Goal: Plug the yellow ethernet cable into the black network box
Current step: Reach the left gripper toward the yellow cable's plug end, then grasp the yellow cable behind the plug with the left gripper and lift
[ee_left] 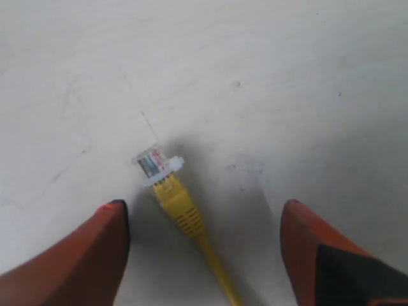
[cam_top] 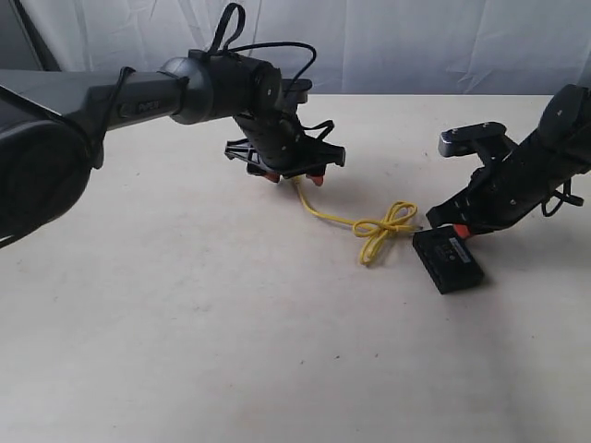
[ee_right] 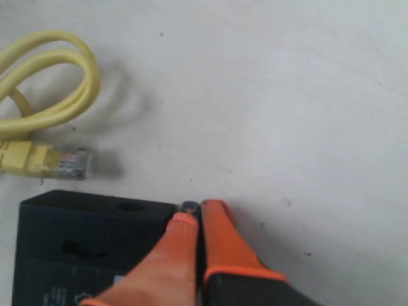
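Note:
My left gripper is to grab the yellow ethernet cable next by its plug's yellow boot, so that it can plug the cable into the black network box.
The yellow ethernet cable lies on the table, knotted in a loop at its middle. One clear plug rests on the table between the orange fingertips of my left gripper, which is open and low over that end. The cable's other plug lies just off one side of the black network box, apart from it. My right gripper is shut, its tips pressed together at the box's corner. The black network box lies flat with a small label on top.
The pale tabletop stretches wide toward the front. A white curtain hangs behind the table's far edge. The left arm's dark body reaches in from the left.

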Controlling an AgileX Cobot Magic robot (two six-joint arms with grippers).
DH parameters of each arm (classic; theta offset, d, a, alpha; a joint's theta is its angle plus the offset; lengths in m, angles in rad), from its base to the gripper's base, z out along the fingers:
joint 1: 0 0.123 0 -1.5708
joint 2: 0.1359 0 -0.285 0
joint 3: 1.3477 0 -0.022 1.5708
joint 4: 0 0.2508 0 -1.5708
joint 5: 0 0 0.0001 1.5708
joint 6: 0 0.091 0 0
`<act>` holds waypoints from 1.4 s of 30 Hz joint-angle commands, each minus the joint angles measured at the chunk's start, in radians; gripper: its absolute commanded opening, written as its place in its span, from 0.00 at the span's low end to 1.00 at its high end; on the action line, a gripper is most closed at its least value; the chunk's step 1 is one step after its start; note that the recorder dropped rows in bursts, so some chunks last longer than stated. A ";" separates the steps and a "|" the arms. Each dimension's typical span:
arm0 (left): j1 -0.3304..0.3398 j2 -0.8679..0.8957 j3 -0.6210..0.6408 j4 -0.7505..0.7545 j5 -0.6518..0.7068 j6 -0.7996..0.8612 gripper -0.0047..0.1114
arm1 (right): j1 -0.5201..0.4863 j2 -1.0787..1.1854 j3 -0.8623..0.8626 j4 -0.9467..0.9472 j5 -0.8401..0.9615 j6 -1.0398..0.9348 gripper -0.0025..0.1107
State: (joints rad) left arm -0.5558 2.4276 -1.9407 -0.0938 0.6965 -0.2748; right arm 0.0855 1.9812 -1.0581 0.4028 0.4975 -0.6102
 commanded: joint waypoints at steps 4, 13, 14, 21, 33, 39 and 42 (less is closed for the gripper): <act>-0.016 0.013 -0.014 0.071 -0.010 -0.022 0.53 | -0.004 0.000 -0.005 0.017 -0.012 -0.006 0.01; -0.016 0.034 -0.015 0.137 -0.018 -0.040 0.24 | -0.004 0.000 -0.005 0.019 -0.014 -0.006 0.01; -0.016 0.038 -0.015 0.146 -0.018 -0.040 0.22 | -0.004 0.000 -0.005 0.019 -0.014 -0.006 0.01; -0.003 0.025 -0.028 0.244 0.007 -0.040 0.04 | -0.004 0.000 -0.003 0.019 -0.012 -0.006 0.01; 0.061 -0.092 -0.031 0.252 0.105 0.399 0.04 | -0.004 0.000 -0.001 0.008 0.011 -0.006 0.01; 0.075 -0.168 0.010 0.194 0.179 0.645 0.04 | -0.004 0.000 -0.001 0.006 0.020 -0.006 0.01; 0.075 -0.211 0.080 0.194 0.212 0.752 0.04 | -0.004 0.000 -0.001 0.006 0.022 -0.006 0.01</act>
State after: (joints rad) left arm -0.4819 2.2547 -1.9119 0.1115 0.8685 0.3821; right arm 0.0855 1.9812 -1.0581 0.4171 0.5102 -0.6120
